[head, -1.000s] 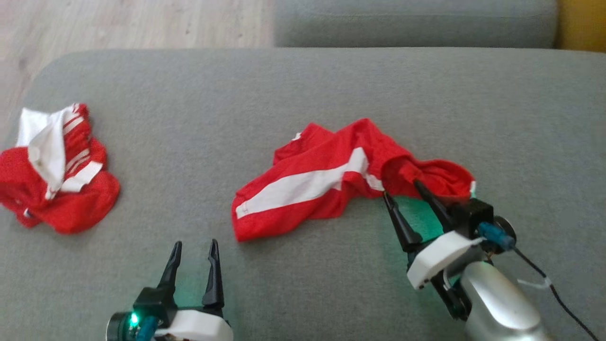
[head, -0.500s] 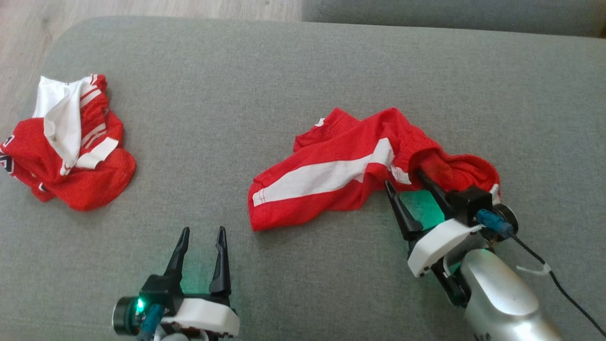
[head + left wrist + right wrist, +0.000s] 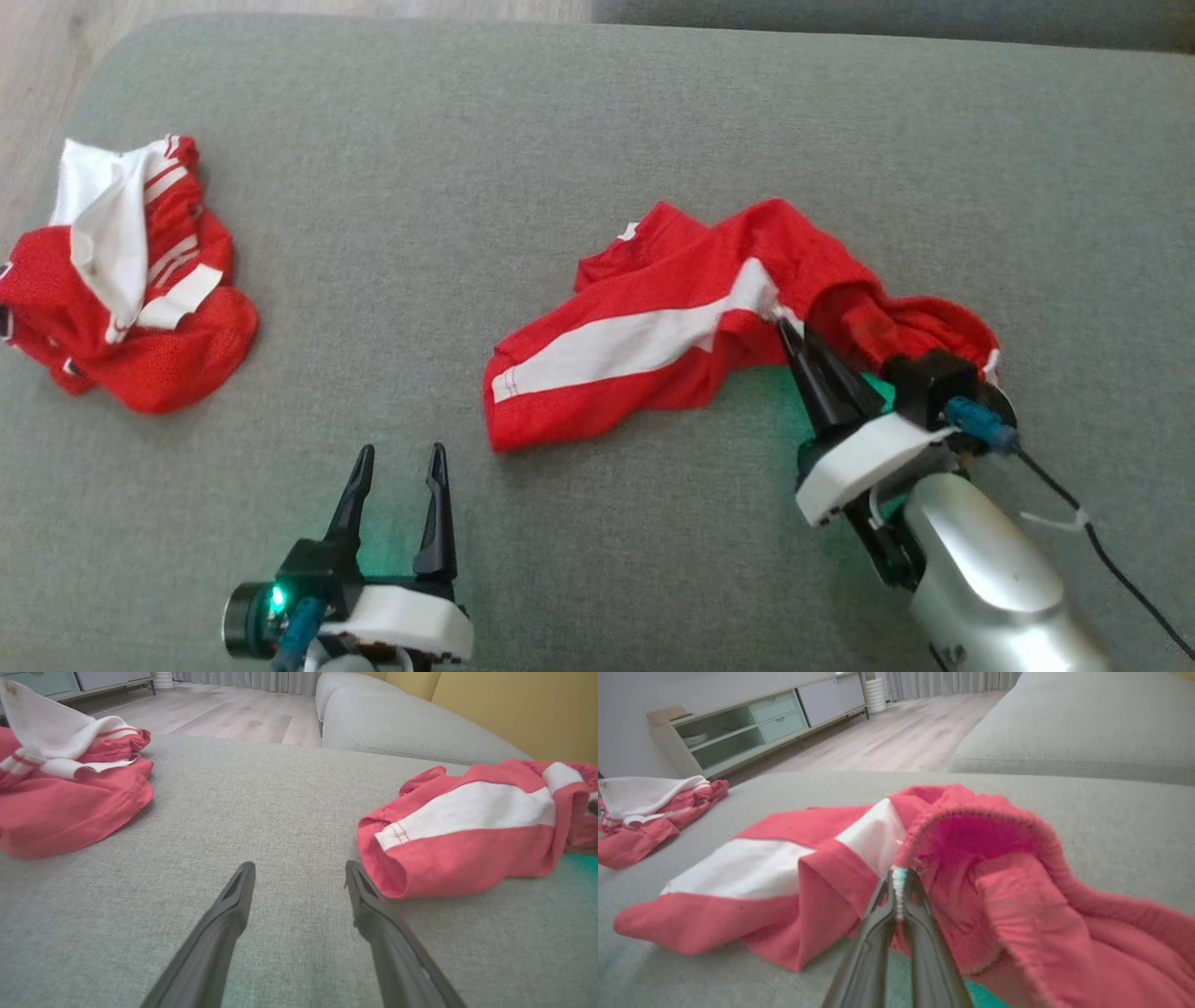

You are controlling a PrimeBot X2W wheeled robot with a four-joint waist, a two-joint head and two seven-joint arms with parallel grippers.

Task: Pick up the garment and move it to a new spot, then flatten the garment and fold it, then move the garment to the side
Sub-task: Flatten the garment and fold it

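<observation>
The open leg end (image 3: 384, 865) stands up off the cushion, so my left gripper should next grab the shorts by the leg hem at the white stripe.
A pair of red shorts with a white side stripe (image 3: 691, 327) lies crumpled on the grey sofa cushion (image 3: 523, 168), right of centre. My right gripper (image 3: 789, 329) is shut on the elastic waistband edge, where the stripe meets the waist opening; in the right wrist view the closed tips (image 3: 899, 879) pinch that hem of the shorts (image 3: 794, 877). My left gripper (image 3: 400, 459) rests open low on the cushion, left of the shorts' leg end (image 3: 467, 826), with nothing between its fingers (image 3: 238, 891).
A second crumpled red and white garment (image 3: 126, 280) lies at the cushion's left edge, also in the left wrist view (image 3: 65, 788). Wooden floor (image 3: 37, 56) lies beyond the cushion's far left corner. Another grey sofa section (image 3: 397, 723) stands behind. A low cabinet (image 3: 752, 728) lines the wall.
My right gripper has gone from open around the waistband to shut on it, moving down slightly. The head camera shifted a little. The left gripper stays still.
</observation>
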